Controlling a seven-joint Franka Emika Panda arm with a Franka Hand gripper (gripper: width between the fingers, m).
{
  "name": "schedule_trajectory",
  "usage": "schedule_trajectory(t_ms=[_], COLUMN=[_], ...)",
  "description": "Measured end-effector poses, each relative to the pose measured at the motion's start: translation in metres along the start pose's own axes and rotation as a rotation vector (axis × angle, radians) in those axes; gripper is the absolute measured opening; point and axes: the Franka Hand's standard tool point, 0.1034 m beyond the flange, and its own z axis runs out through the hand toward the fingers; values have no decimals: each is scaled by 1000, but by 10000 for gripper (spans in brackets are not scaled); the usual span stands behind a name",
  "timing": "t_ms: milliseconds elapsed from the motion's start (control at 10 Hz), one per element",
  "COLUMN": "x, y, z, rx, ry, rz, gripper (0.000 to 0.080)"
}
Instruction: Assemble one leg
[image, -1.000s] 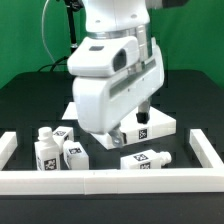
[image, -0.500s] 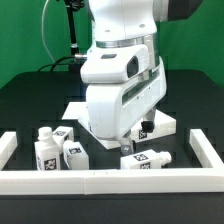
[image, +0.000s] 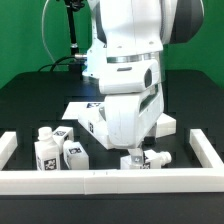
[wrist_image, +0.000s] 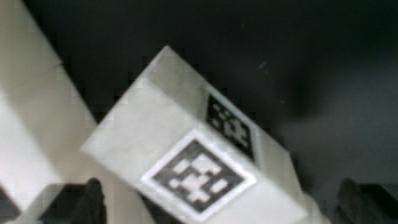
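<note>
My gripper is ready to close. Closing now would hold the leg. Its dark fingers are beside both of the leg's long sides.
The leg (image: 148, 158), a small white post with black-and-white tags, lies on the black table near the front right of the exterior view. In the wrist view the leg (wrist_image: 187, 150) fills the middle and shows two tags. My gripper (image: 135, 151) is low over its near end, mostly hidden by the arm's white body. In the wrist view the gripper (wrist_image: 217, 205) is open, with one dark finger (wrist_image: 71, 200) on each side of the leg. I see no grip on it.
Three more tagged legs (image: 58, 148) stand clustered at the front left. The large flat white slab (image: 168, 122) lies behind the arm. A white rail (image: 100, 181) borders the front, with side walls (image: 206, 148). A white band (wrist_image: 32, 110) shows in the wrist view.
The arm has swung toward the exterior view's right and come down, bringing the gripper from over the slab to the leg at the front right.
</note>
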Motion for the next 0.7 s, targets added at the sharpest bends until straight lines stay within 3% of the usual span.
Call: schedule_trajectory(t_ms=[600,700], x=[-3,-3], y=[-3,-3], z=[7,7], rx=[5,5], ry=[-3,-3], rz=[-5,-5], gripper=[624,446])
